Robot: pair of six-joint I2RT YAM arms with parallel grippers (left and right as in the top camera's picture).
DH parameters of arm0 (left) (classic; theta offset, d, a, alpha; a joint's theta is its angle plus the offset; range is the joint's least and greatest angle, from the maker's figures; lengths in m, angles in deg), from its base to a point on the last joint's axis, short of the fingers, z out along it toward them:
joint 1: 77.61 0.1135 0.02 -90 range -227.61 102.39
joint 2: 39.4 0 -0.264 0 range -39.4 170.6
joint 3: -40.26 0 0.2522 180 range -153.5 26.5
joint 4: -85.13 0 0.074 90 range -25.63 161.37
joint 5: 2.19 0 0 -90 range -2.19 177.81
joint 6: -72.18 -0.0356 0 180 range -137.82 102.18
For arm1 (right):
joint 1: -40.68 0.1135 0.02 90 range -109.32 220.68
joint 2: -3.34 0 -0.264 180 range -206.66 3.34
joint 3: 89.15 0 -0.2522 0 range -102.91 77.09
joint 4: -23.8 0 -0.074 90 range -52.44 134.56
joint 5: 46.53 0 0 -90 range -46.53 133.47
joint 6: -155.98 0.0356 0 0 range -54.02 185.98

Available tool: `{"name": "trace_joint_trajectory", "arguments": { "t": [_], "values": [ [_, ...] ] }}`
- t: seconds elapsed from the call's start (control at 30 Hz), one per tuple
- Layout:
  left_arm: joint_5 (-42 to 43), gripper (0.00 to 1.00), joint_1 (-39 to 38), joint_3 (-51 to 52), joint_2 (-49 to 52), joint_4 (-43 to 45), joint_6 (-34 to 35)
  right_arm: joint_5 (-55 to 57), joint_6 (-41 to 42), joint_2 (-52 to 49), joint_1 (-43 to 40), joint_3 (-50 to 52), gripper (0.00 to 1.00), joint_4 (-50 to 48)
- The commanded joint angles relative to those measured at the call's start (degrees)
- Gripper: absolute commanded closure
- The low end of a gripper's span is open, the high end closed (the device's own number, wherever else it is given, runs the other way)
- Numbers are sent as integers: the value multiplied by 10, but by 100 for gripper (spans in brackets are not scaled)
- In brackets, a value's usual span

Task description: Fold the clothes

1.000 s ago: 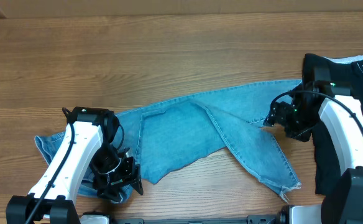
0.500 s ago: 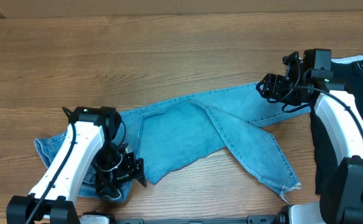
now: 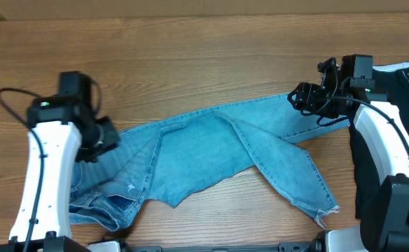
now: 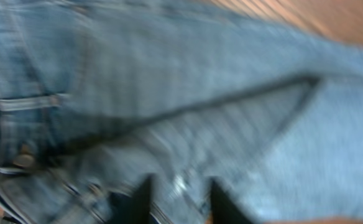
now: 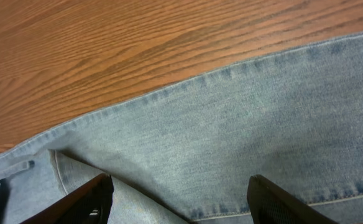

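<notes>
The right gripper next shuts its empty fingers over the upper leg of the jeans, toward the leg's end and well in from its outer edge (image 5: 231,70), to help set it straight for folding.
The clothes are a pair of light blue jeans (image 3: 211,154) lying spread across the wooden table, with one leg reaching up right and the other down right to a frayed hem. My left gripper (image 3: 106,140) is at the left end of the jeans. Creases fan out from it toward the waistband at the lower left. In the blurred left wrist view its fingers (image 4: 145,200) stand close together with the denim (image 4: 231,93) below them. My right gripper (image 3: 301,98) hovers open over the upper leg (image 5: 262,112), with its fingers (image 5: 85,202) wide apart.
A large black garment (image 3: 390,168) lies at the right edge under the right arm, with a small white cloth (image 3: 400,68) above it. Bare wooden table (image 3: 190,56) stretches behind the jeans.
The left arm swung quickly from the near edge up and left, its jaws narrowing empty above the denim. The waist end of the jeans shifted and now shows. The right arm moved up over the upper leg.
</notes>
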Motion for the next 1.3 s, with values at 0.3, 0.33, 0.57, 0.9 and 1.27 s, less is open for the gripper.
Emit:
{"name": "trace_joint_trajectory", "arguments": {
  "t": [0.3, 0.33, 0.57, 0.9, 1.27],
  "values": [
    [-45, 51, 298, -9, 129, 38, 13, -5, -19, -3, 1, -10, 27, 23],
    [-37, 50, 317, -9, 130, 49, 3, -5, -19, -3, 1, -10, 27, 23],
    [37, 47, 372, -9, 189, 171, -49, -5, -19, -3, 1, -10, 27, 23],
    [84, 56, 370, -9, 258, 238, -42, -3, -19, -3, 1, -10, 26, 34],
    [75, 84, 370, -7, 258, 219, -42, 14, -19, -3, 1, -10, 26, 34]
  ]
}}
